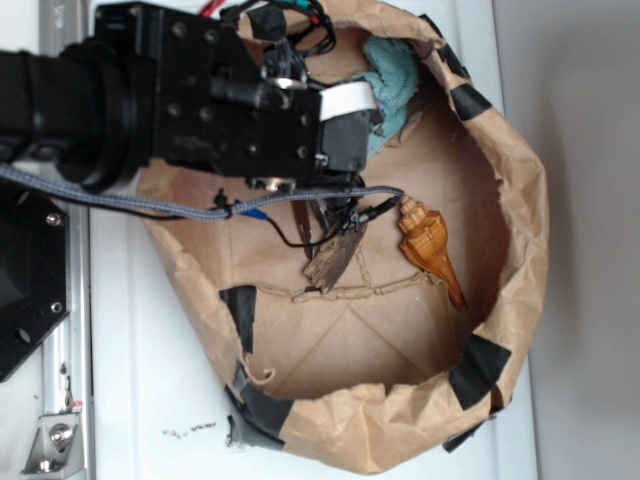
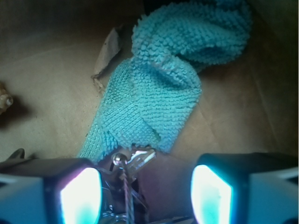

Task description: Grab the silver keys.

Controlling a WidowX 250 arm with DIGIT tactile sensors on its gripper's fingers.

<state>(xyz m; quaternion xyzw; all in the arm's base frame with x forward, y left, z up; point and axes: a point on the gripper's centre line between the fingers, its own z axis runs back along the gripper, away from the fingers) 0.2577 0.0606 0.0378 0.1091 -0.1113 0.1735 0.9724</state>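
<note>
The silver keys need to come out of the paper bag, so my gripper should next grab them by the slim twisted wire (image 2: 127, 186), just below its round tip.
The silver keys with the twisted wire lie on the brown paper floor at the edge of a teal cloth (image 2: 154, 88). In the wrist view the wire's round tip and twisted stem sit between my fingers, closer to the left finger (image 2: 79, 193) than the right finger (image 2: 210, 193). My gripper (image 2: 147, 191) is open, with a wide gap and neither pad touching the silver keys. In the exterior view the gripper (image 1: 322, 205) reaches down into a brown paper bag (image 1: 520, 220), and the arm hides most of the silver keys.
An orange-brown spiral seashell (image 1: 428, 248) lies right of the gripper, and a flat brown piece of wood (image 1: 335, 262) lies just below it. The teal cloth (image 1: 395, 80) is bunched at the bag's far side. The rolled, black-taped bag walls ring everything.
</note>
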